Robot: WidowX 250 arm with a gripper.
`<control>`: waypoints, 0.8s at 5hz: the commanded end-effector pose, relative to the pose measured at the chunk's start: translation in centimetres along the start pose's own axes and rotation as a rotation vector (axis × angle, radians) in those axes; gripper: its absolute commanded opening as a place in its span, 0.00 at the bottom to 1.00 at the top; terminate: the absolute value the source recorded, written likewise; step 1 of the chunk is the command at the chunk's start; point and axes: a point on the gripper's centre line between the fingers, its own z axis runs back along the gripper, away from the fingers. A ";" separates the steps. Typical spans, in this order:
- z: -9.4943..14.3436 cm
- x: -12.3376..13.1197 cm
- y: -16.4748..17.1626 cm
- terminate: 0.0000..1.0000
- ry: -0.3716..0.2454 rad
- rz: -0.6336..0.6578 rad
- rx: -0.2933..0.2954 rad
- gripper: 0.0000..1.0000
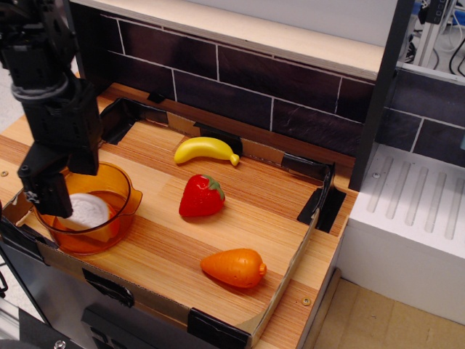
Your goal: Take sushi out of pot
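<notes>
My gripper takes hold of the sushi by its white rice part next, to take the sushi out of the orange pot.
The white sushi lies inside the translucent orange pot at the front left of the wooden tray. My black gripper hangs over the pot's left half, just above the sushi. It is open, and one finger covers the sushi's left edge. The other finger stands over the pot's back rim. Nothing is held.
A yellow banana lies at the back of the tray, a red strawberry in the middle, and an orange carrot-like toy at the front. The cardboard-edged tray wall rings them. A dark tiled wall stands behind and a white drainboard to the right.
</notes>
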 end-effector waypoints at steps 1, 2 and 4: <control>-0.7 0.0 1.7 0.00 0.014 0.013 0.021 1.00; -1.3 0.0 1.9 0.00 0.032 0.015 0.037 1.00; -2.7 0.0 2.3 0.00 0.064 0.027 0.034 1.00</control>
